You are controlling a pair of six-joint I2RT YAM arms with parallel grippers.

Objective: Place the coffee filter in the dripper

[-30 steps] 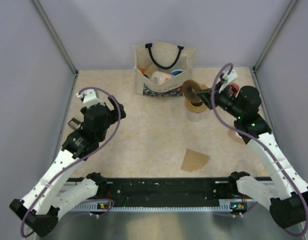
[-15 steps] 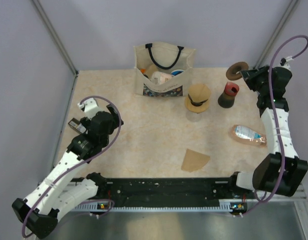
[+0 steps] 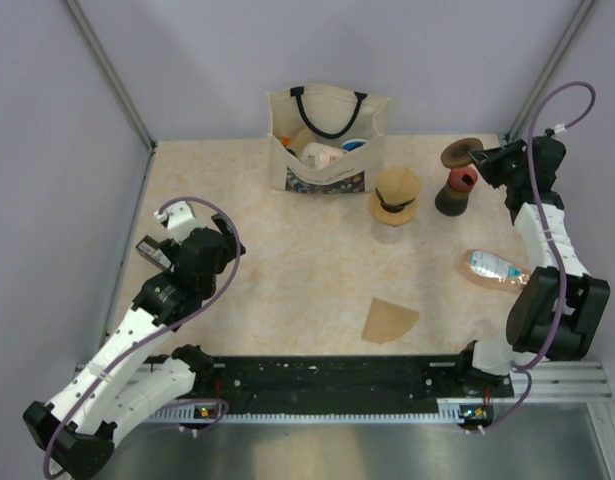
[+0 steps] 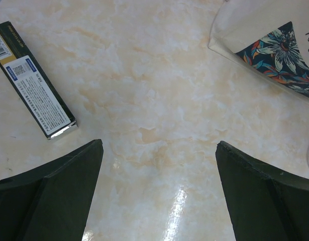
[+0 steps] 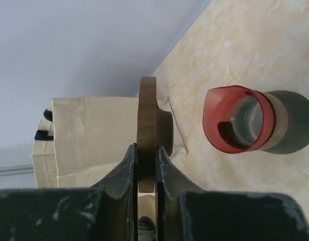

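The disc (image 3: 461, 152) hangs above the red top and could fall beside the jug if I opened now, so my right gripper should lower it about 6 cm and move it about 2 cm to the right first, then let go.
The coffee filter (image 3: 389, 320), a flat tan wedge, lies on the table near the front, right of centre. The dripper (image 3: 395, 195) stands behind it, showing a dark blue wall between a tan top and a tan ring base. My right gripper (image 3: 484, 160) is at the back right, shut edge-on on a brown wooden disc (image 3: 461, 152) held above the table; the wrist view shows the gripper (image 5: 146, 155) and the disc (image 5: 146, 110). My left gripper (image 3: 222, 240) is open and empty over bare table at the left, as the wrist view (image 4: 159, 145) shows. Both are far from the filter.
A dark jug with a red top (image 3: 455, 190) stands just below the held disc, also in the right wrist view (image 5: 244, 125). A cream tote bag (image 3: 327, 140) stands at the back centre. A plastic bottle (image 3: 497, 268) lies at the right. A dark box (image 4: 33, 80) lies at the left.
My right arm has swung from over the dripper to the back right corner, carrying the brown disc, then dipped slightly toward the jug. My left arm has shifted only a little.
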